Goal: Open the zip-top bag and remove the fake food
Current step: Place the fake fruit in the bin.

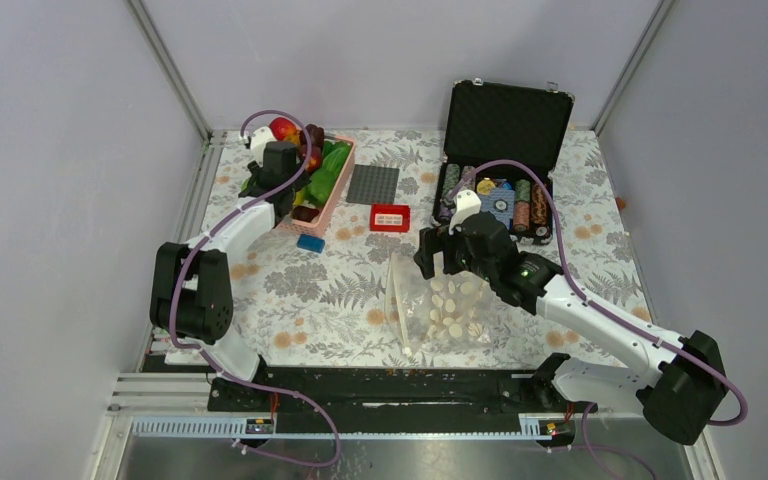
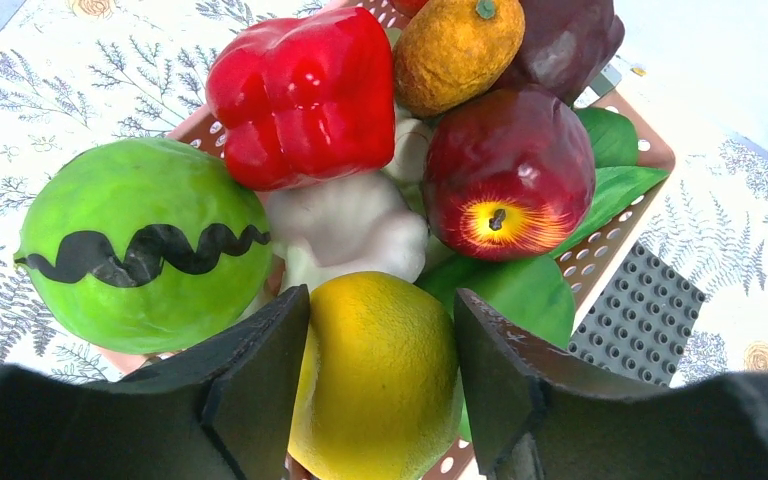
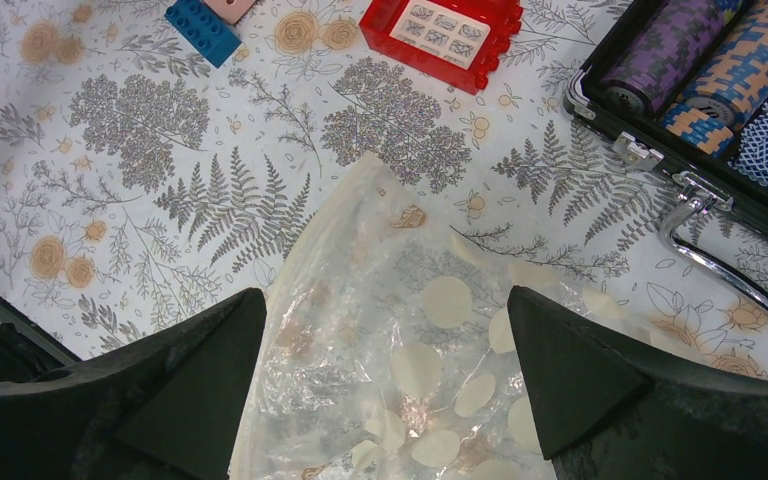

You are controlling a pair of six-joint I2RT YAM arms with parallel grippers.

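My left gripper needs to release the lemon: the yellow lemon (image 2: 380,380) is above the inside of the pink basket, beside mushroom pieces and leaves, so it would land there.
The zip-top bag (image 1: 440,310) lies crumpled at the table's front middle, its mouth gaping to the left; I see no food in it. My right gripper (image 1: 443,262) hovers just above the bag (image 3: 400,380), jaws wide open and empty (image 3: 385,300). My left gripper (image 1: 285,200) is over the pink basket (image 1: 345,180), shut (image 2: 380,300) on a yellow lemon (image 2: 380,380). In the basket (image 2: 650,150) lie a red pepper (image 2: 300,95), a green striped melon (image 2: 140,240), a red apple (image 2: 505,170), an orange fruit (image 2: 455,45) and a maroon piece (image 2: 570,40).
An open poker-chip case (image 1: 505,150) stands at the back right, close beyond the right gripper. A grey baseplate (image 1: 373,185), a red brick (image 1: 390,217) and a blue brick (image 1: 310,242) lie beside the basket. A white vegetable (image 2: 345,225) and green leaves (image 2: 610,165) are in the basket.
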